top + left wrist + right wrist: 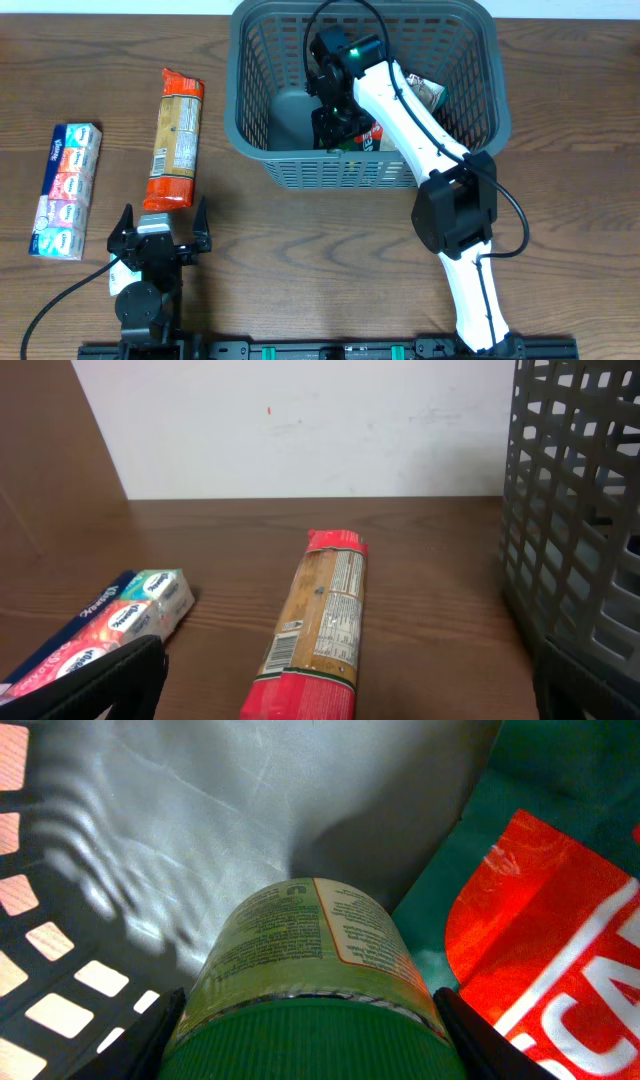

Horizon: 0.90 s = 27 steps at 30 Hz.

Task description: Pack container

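The jar (pixel 300 950) is hanging just above the container's grey bottom and would come to rest inside the container, so my right gripper needs to open.
The container (pixel 243 105), a dark grey slotted basket, stands at the back of the table, and its wall (pixel 580 510) fills the right of the left wrist view. My right gripper (pixel 335 125) reaches down inside it. In the right wrist view this gripper (pixel 310 1045) is shut on a jar (pixel 300 950) with a green ribbed lid and a yellow-green label, one finger on each side of the lid. The jar hangs just over the basket's grey floor (pixel 230 810), beside a red and teal packet (pixel 550 950). My left gripper (pixel 160 225) is open near the front edge, holding nothing.
A long orange and red packet (pixel 175 135) lies on the table left of the basket, just ahead of my left gripper (pixel 340 700). A blue pack of tissues (pixel 66 175) lies further left. Another packet (pixel 425 92) rests in the basket's right half.
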Available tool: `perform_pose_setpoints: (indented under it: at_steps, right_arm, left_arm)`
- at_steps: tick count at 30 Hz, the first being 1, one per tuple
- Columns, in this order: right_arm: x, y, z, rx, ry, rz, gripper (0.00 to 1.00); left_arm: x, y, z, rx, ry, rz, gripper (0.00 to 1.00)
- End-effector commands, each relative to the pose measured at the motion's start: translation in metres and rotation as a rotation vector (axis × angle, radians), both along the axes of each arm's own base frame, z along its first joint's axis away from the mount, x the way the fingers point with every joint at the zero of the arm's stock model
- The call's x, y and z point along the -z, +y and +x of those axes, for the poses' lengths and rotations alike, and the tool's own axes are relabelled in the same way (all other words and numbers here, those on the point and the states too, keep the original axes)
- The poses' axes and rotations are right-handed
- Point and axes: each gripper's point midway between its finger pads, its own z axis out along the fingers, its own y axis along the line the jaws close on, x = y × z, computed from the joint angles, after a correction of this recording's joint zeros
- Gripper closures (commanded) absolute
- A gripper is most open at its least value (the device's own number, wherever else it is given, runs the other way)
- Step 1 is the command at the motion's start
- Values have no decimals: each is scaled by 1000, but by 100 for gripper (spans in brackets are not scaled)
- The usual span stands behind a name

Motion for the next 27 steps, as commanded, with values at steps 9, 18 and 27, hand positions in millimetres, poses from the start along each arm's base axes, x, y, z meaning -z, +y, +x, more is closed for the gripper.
perform_pose_setpoints:
  at_steps: [9,18,27]
  right_arm:
    - [-1,-1,2,21,1,3,50]
    - [-1,-1,1,14,2,6,12]
    - [-61,10,11,7,-119,112,5]
  left_arm:
    - [3,-1,0,2,-2,-13,1]
    - [3,-1,0,2,-2,-13,1]
    - [3,-1,0,2,-2,-13,1]
